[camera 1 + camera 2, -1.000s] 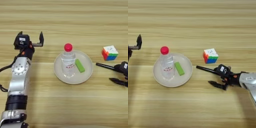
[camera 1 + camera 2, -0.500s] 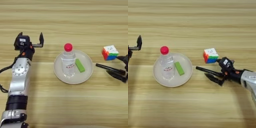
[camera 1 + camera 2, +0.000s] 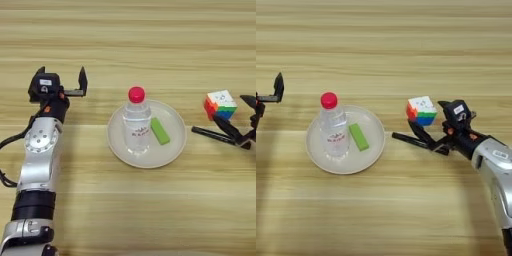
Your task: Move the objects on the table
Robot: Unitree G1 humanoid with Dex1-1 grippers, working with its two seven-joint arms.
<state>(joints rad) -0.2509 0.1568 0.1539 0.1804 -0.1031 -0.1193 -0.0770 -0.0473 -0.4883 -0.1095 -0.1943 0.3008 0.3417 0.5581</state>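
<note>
The puzzle cube needs to be moved, so my right gripper should next grab it by its red side (image 3: pixel 209 108) and keep its white side free.
The puzzle cube (image 3: pixel 422 110), white face up, lies on the table (image 3: pixel 130 45) right of the plate. My right gripper (image 3: pixel 402 129) is open just in front of the cube. One black finger reaches under the cube's near edge and the other is to the right of the cube. Nothing is held between them. The clear bottle (image 3: pixel 136 125) with its red cap stands upright on the white plate (image 3: pixel 116 145). At the far left my left gripper (image 3: pixel 61 73) rests open and empty, well away from the plate.
A small green block (image 3: pixel 160 131) lies on the plate right of the bottle. My left forearm (image 3: pixel 39 165) runs along the table's left side down to the near edge.
My right gripper has moved away from me and turned, coming up against the cube's near side. The left arm, bottle, plate and cube have not moved.
</note>
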